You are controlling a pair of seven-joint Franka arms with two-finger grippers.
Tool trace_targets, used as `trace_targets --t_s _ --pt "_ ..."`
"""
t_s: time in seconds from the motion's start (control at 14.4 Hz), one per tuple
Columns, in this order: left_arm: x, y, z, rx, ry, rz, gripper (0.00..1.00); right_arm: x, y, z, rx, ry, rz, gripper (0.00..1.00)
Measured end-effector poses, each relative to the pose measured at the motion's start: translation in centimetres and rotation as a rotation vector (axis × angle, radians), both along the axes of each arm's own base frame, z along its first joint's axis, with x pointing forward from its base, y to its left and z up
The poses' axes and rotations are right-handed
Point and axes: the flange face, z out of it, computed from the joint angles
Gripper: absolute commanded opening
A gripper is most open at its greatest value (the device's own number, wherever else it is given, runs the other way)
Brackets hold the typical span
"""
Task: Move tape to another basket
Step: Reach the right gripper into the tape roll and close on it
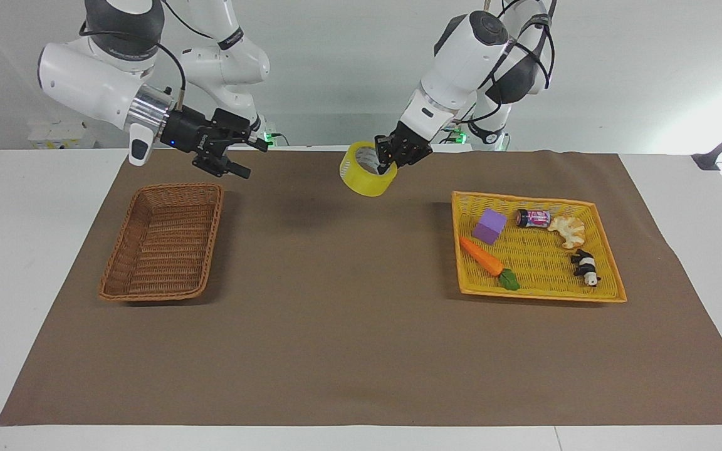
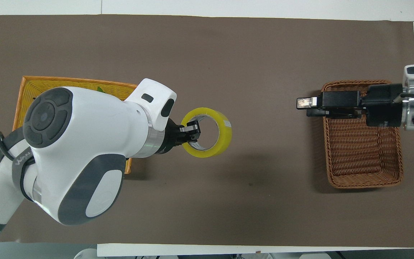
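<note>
My right gripper will next grab the tape by the free side of its ring [image 2: 225, 131], as my left gripper covers the opposite side.
The tape [image 1: 367, 180], a yellow roll with a white core, hangs in the air over the brown mat at mid-table. My left gripper [image 1: 387, 160] is shut on its rim; in the overhead view the gripper [image 2: 191, 135] pinches the roll [image 2: 225, 130] at the side toward the left arm. The brown wicker basket [image 1: 160, 244] lies empty toward the right arm's end of the table, also in the overhead view [image 2: 361, 158]. My right gripper [image 1: 249, 158] is open and empty, up in the air over the basket's edge that faces mid-table [image 2: 304, 108].
A bright yellow woven tray [image 1: 536, 263] lies toward the left arm's end, holding a purple cube [image 1: 490, 225], a carrot [image 1: 483, 257], a small can [image 1: 533, 218], a beige piece [image 1: 566, 230] and a panda toy [image 1: 585, 267]. The left arm covers most of the tray [image 2: 49, 84] from overhead.
</note>
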Motion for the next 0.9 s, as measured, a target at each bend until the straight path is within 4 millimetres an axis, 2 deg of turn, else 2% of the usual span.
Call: trace_targets --t_s 0.28,0.49,0.9 --pt "0.0 0.0 0.0 0.0 0.0 0.0 0.0 -1.4 7.8 -2.0 -0.012 -0.042 0.028 1.0" --pt "0.0 0.0 0.0 0.0 0.0 -0.001 0.0 -2.7 11.8 -3.0 0.014 -0.048 0.027 1.0" --pt "-0.1 0.0 -0.2 0.003 0.004 -0.001 0.0 -3.7 13.9 -3.8 0.02 -0.048 0.024 1.0"
